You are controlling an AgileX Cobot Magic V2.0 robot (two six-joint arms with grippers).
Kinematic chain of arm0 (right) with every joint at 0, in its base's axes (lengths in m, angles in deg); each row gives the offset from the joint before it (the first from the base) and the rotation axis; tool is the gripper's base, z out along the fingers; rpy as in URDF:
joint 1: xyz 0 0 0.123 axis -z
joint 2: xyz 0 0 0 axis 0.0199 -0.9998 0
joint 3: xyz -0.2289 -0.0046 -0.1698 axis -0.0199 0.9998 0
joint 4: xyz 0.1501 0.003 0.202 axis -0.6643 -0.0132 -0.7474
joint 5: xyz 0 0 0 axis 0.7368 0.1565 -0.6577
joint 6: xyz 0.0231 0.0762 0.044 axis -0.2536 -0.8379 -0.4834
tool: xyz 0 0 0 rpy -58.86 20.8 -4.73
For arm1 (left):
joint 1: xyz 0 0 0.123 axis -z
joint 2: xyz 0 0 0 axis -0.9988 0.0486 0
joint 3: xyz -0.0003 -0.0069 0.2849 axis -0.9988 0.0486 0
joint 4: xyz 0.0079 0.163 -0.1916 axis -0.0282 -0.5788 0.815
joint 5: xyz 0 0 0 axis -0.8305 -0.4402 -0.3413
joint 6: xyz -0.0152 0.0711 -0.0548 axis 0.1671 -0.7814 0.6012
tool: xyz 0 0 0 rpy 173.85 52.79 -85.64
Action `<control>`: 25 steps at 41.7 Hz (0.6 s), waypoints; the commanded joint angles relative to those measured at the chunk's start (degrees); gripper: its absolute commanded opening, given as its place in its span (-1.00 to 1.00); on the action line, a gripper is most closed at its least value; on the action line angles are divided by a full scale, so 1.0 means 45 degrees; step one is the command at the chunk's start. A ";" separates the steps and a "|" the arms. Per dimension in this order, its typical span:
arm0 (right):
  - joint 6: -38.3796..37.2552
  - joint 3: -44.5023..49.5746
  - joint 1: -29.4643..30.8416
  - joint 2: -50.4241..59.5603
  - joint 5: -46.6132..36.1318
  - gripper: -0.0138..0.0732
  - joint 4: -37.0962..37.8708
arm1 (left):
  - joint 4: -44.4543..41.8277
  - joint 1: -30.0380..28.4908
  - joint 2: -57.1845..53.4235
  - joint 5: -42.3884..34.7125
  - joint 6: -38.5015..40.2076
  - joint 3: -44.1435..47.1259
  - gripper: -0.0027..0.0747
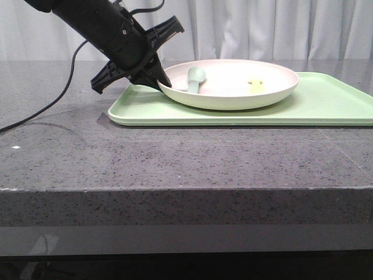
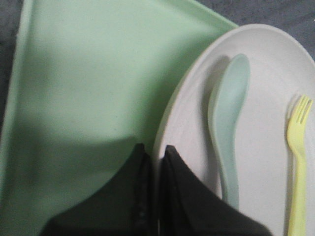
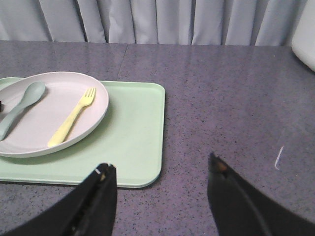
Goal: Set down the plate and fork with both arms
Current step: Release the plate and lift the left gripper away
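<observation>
My left gripper should open now. The plate's lower edge (image 1: 230,108) is on the light-green tray (image 1: 326,105), inside the tray's rim, so the plate would stay there.
The off-white plate (image 1: 233,100) sits on the light-green tray (image 1: 326,105). In it lie the pale yellow fork (image 1: 255,83) and a grey-green spoon (image 1: 195,77). My left gripper (image 1: 162,83) is shut on the plate's left rim. In the left wrist view, one finger of the left gripper (image 2: 155,150) is outside the rim and one inside the plate (image 2: 261,98), next to the spoon (image 2: 229,123) and fork (image 2: 299,162). My right gripper (image 3: 161,169) hangs open over bare table beside the tray's right end (image 3: 133,132), apart from the plate (image 3: 54,93) and fork (image 3: 74,118).
The spoon (image 3: 19,108) lies left of the fork in the plate. A black cable (image 1: 35,114) trails over the grey stone table at the left. A white object (image 3: 305,44) stands at the far right of the table. A curtain hangs behind.
</observation>
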 commanded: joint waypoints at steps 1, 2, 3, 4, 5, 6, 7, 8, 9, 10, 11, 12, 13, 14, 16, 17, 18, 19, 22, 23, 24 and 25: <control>0.0125 -0.0459 0.0033 -0.0180 -0.1147 0.33 0.0020 | 0.0219 0.0084 -0.0780 -0.0666 0.0204 -0.0397 -0.98; 0.0125 -0.0459 0.0033 -0.0180 -0.1147 0.33 0.0020 | 0.0195 0.0084 -0.0780 -0.0641 0.0204 -0.0397 -0.98; 0.0125 -0.0459 0.0033 -0.0180 -0.1147 0.33 0.0020 | 0.0195 0.0084 -0.0780 -0.0621 0.0204 -0.0397 -0.98; 0.0125 -0.0459 0.0033 -0.0180 -0.1147 0.33 0.0020 | 0.0195 0.0084 -0.0780 -0.0591 0.0204 -0.0397 -0.98; 0.0125 -0.0459 0.0033 -0.0180 -0.1147 0.33 0.0020 | 0.0195 0.0084 -0.0780 -0.0568 0.0204 -0.0397 -0.98; 0.0125 -0.0459 0.0033 -0.0180 -0.1147 0.33 0.0020 | 0.0195 0.0084 -0.0780 -0.0512 0.0204 -0.0397 -0.98; 0.0125 -0.0459 0.0033 -0.0180 -0.1147 0.33 0.0020 | 0.0165 0.0084 -0.0780 -0.0485 0.0204 -0.0397 -0.97; 0.0125 -0.0459 0.0033 -0.0180 -0.1147 0.33 0.0020 | 0.0165 0.0084 -0.0780 -0.0484 0.0145 -0.0397 -0.95; 0.0125 -0.0459 0.0033 -0.0180 -0.1147 0.33 0.0020 | 0.0165 0.0084 -0.0780 -0.0463 0.0138 -0.0397 -0.92; 0.0125 -0.0459 0.0033 -0.0180 -0.1147 0.33 0.0020 | 0.0165 0.0084 -0.0780 -0.0431 0.0138 -0.0397 -0.86; 0.0125 -0.0459 0.0033 -0.0180 -0.1147 0.33 0.0020 | 0.0165 0.0084 -0.0780 -0.0401 0.0115 -0.0397 -0.80; 0.0125 -0.0459 0.0033 -0.0180 -0.1147 0.33 0.0020 | 0.0165 0.0084 -0.0780 -0.0399 0.0116 -0.0424 -0.73; 0.0125 -0.0459 0.0033 -0.0180 -0.1147 0.33 0.0020 | 0.0165 0.0084 -0.0780 -0.0399 0.0116 -0.0424 -0.65; 0.0125 -0.0459 0.0033 -0.0180 -0.1147 0.33 0.0020 | 0.0165 0.0084 -0.0780 -0.0399 0.0116 -0.0424 -0.54; 0.0125 -0.0459 0.0033 -0.0180 -0.1147 0.33 0.0020 | 0.0165 0.0084 -0.0780 -0.0399 0.0116 -0.0424 -0.36; 0.0125 -0.0459 0.0033 -0.0180 -0.1147 0.33 0.0020 | 0.0165 0.0084 -0.0780 -0.0340 0.0116 -0.0448 -0.25; 0.0125 -0.0459 0.0033 -0.0180 -0.1147 0.33 0.0020 | 0.0165 0.0084 -0.0807 -0.0262 0.0116 -0.0475 -0.17; 0.0125 -0.0459 0.0033 -0.0180 -0.1147 0.33 0.0020 | 0.0165 0.0084 -0.0836 -0.0172 0.0116 -0.0510 -0.11; 0.0125 -0.0459 0.0033 -0.0180 -0.1147 0.33 0.0020 | 0.0036 0.0084 -0.0981 0.0089 0.0028 -0.0703 0.03; 0.0125 -0.0459 0.0033 -0.0180 -0.1147 0.33 0.0020 | -0.0039 0.0084 -0.1031 0.0176 0.0028 -0.0730 0.03; 0.0125 -0.0459 0.0033 -0.0180 -0.1147 0.33 0.0020 | -0.0129 0.0084 -0.1134 0.0250 0.0028 -0.0800 0.02; 0.0125 -0.0459 0.0033 -0.0180 -0.1147 0.33 0.0020 | -0.0311 0.0084 -0.1220 0.0326 0.0028 -0.0888 0.02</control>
